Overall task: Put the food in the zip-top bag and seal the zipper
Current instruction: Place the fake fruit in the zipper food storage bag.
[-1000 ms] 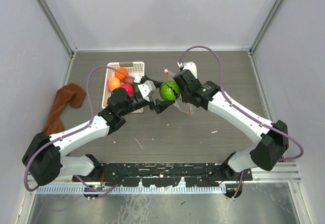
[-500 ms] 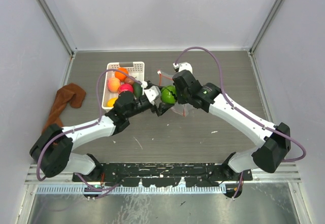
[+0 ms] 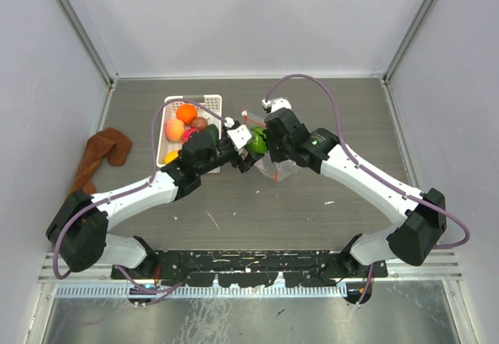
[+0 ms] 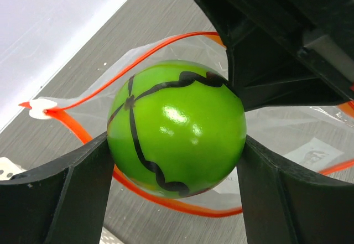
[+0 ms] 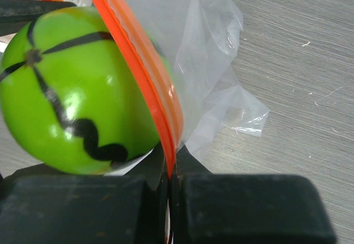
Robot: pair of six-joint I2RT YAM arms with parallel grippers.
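I can open my left gripper now, as the fruit (image 4: 176, 128) is in the red-orange zipper loop at the bag's opening and would come to rest inside the bag.
My left gripper (image 3: 251, 150) is shut on a bright green toy fruit (image 4: 176, 128) with black lines and holds it at the open mouth of the clear zip-top bag (image 4: 298, 133). The fruit also shows in the top view (image 3: 257, 141) and in the right wrist view (image 5: 77, 89). The bag's red-orange zipper (image 4: 149, 53) loops around the fruit. My right gripper (image 5: 172, 172) is shut on the zipper strip (image 5: 144, 78) and holds the bag (image 3: 279, 166) up off the table. More food, an orange piece (image 3: 185, 113), a peach-pink piece (image 3: 175, 129) and others, lies in the white basket.
A white slotted basket (image 3: 207, 104) stands at the back left, right behind the left gripper. A brown cloth (image 3: 100, 155) lies at the far left. The two arms nearly touch at the table's middle.
My left gripper has carried the green fruit down to the bag's mouth. The right gripper has shifted slightly left with the bag.
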